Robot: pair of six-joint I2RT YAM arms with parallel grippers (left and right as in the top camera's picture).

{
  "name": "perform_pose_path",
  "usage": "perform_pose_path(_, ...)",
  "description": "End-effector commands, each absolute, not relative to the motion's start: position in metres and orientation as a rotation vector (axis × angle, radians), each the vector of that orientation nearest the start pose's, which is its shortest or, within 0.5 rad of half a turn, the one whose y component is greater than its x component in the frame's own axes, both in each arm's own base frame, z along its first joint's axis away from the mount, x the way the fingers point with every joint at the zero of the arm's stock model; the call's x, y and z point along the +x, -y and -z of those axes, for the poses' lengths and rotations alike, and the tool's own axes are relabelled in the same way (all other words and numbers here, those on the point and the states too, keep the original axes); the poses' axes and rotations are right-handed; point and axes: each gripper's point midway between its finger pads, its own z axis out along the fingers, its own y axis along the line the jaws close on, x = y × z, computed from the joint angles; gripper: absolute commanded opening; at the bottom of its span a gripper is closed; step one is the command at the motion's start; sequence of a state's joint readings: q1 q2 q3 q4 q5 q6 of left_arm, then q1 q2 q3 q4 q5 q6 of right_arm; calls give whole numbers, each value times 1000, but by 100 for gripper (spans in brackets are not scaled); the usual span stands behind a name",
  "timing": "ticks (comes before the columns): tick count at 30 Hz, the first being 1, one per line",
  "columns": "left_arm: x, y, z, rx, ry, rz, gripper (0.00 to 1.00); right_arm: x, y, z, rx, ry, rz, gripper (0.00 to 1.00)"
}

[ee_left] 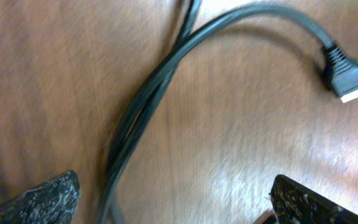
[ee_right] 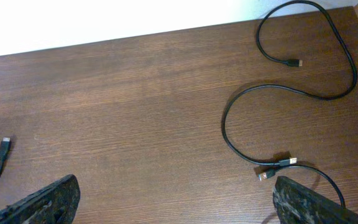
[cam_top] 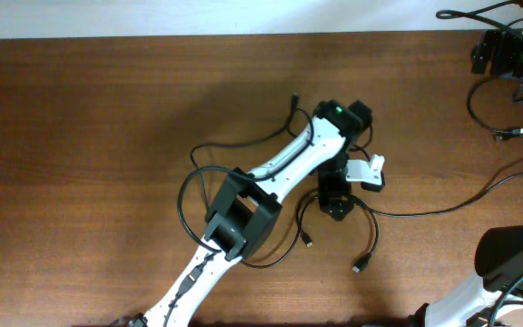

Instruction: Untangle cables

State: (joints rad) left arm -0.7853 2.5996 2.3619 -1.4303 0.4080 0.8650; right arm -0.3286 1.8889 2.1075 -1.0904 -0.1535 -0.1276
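Note:
My left gripper will next grab the black cable along its part behind the plug to untangle it, and that end of the cable will stay free.
Several thin black cables lie in loose, crossing loops on the wooden table around my left arm, with small plugs at their ends. My left gripper hangs over the middle of the tangle. In the left wrist view it is open, low over two cable strands that run side by side close to its left finger, and a plug lies at the upper right. My right gripper is open and empty above the table. A winding cable with two plugs lies near its right finger.
One long cable runs from the tangle toward the right edge. Another cable with a plug lies at the far right below a black device with a green light. My right arm stands at the bottom right. A white wall borders the table's far edge.

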Motion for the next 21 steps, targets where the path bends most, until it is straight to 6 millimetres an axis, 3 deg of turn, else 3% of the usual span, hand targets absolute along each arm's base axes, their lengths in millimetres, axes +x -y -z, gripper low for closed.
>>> perform_pose_path(1, 276, 393, -5, -2216, 1988, -638, 98, 464, 133, -303, 160, -2395, 44, 99)
perform_pose_path(2, 276, 394, -5, -2220, 1988, -639, 93, 464, 133, -303, 160, -2397, 44, 99)
perform_pose_path(3, 277, 394, -5, -2221, 1988, -639, 72, 464, 133, -303, 160, -2397, 44, 99)
perform_pose_path(4, 277, 394, -5, -2218, 1989, -639, 16, 464, 133, -303, 160, -2397, 44, 99)
perform_pose_path(5, 277, 394, -5, -2213, 1994, -636, 1, 464, 133, -303, 161, -2397, 44, 99)
perform_pose_path(10, 283, 392, -7, -2174, 2055, -584, 0, 464, 133, -303, 160, -2398, 44, 99)
perform_pose_path(11, 285, 394, -21, -2187, 2064, -587, 0, 463, 133, -302, 161, -2401, 43, 99)
perform_pose_path(13, 298, 397, -53, -2231, 2120, -572, 0, 463, 133, -302, 161, -2403, 42, 99)
perform_pose_path(17, 360, 385, -152, -2296, 2506, -357, 0, 462, 132, -301, 162, -2408, 40, 99)
perform_pose_path(19, 390, 359, -203, -2245, 2750, -208, 0, 461, 132, -301, 163, -2411, 39, 99)
perform_pose_path(20, 415, 328, -238, -2123, 2970, -44, 0, 461, 132, -301, 163, -2412, 39, 99)
perform_pose_path(21, 425, 313, -251, -2053, 3060, 26, 0, 461, 132, -301, 163, -2411, 39, 99)
